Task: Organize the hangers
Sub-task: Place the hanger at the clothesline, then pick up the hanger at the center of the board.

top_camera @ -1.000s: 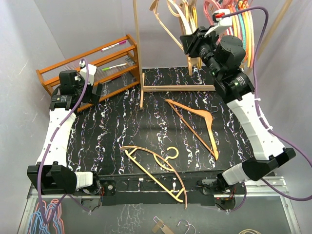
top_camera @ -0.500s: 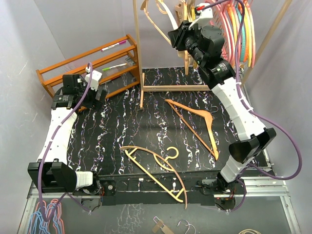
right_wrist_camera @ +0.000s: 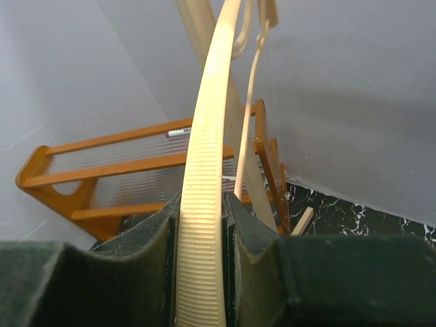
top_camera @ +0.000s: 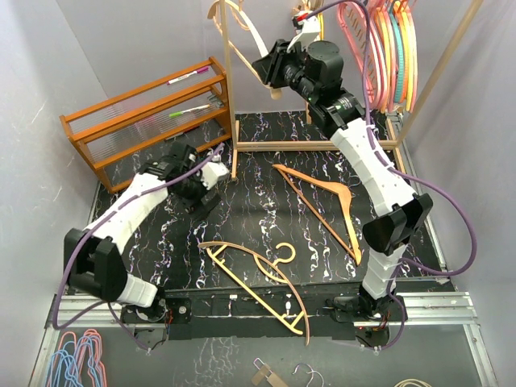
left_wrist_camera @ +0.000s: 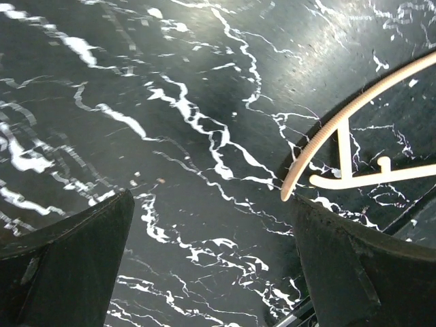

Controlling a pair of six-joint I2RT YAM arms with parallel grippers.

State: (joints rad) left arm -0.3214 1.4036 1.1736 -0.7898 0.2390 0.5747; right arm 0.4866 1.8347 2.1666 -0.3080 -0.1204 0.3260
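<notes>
The robot should grab the yellow hanger's ribbed end [top_camera: 214,243] [left_wrist_camera: 304,159] with its left gripper, so the hanger's hook and opposite arm stay free for the handover to the right gripper.
My right gripper [top_camera: 268,71] is raised high at the back, shut on the ribbed arm of a cream hanger [top_camera: 242,26]. In the right wrist view that cream hanger [right_wrist_camera: 214,102] runs up between the pads of the right gripper [right_wrist_camera: 203,204]. Pink, orange and yellow hangers [top_camera: 389,48] hang on the rail at the back right. A tan wooden hanger [top_camera: 318,205] and a pale yellow hanger [top_camera: 258,278] lie on the black marbled table [top_camera: 161,234]. My left gripper [top_camera: 205,193] hovers low over the table, open and empty. The yellow hanger's ribbed end [left_wrist_camera: 340,116] shows just past its right finger [left_wrist_camera: 361,266].
An orange-brown slatted shelf rack [top_camera: 145,113] stands at the back left. The pale wooden frame's post [top_camera: 228,89] and base bar [top_camera: 294,146] cross the back of the table. More hangers lie below the table's near edge, blue and pink ones [top_camera: 76,359] at the bottom left.
The left arm swung from the shelf rack down to the table's left middle. The right arm slid the cream hanger leftward at about the same height, away from the hung hangers.
</notes>
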